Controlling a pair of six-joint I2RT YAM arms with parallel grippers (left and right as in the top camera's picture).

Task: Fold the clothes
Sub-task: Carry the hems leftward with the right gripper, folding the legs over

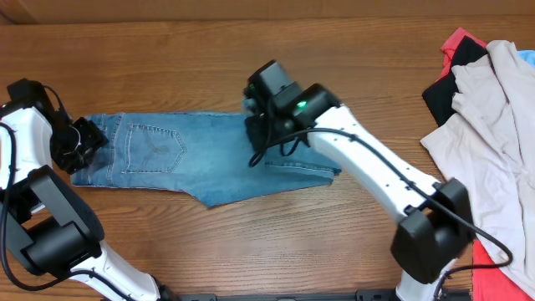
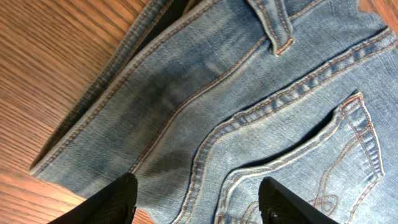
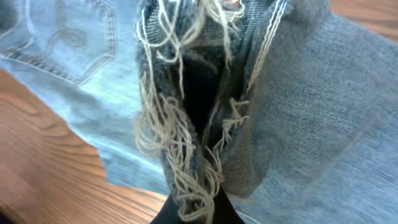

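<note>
My right gripper should move the frayed hems about 6 cm to the left and about 3 cm down next before it releases them, since they would fall short of the back pocket if I opened now.
The light blue jeans lie flat on the wooden table, waistband at the left, legs folded back over themselves toward the middle. My left gripper is open over the waistband end; in the left wrist view its fingers straddle the seam beside a stitched back pocket. My right gripper is shut on the frayed leg hems and holds them above the folded jeans. The fingertips are buried in cloth.
A pile of beige, red and black garments lies at the right edge of the table. Bare wood runs along the front.
</note>
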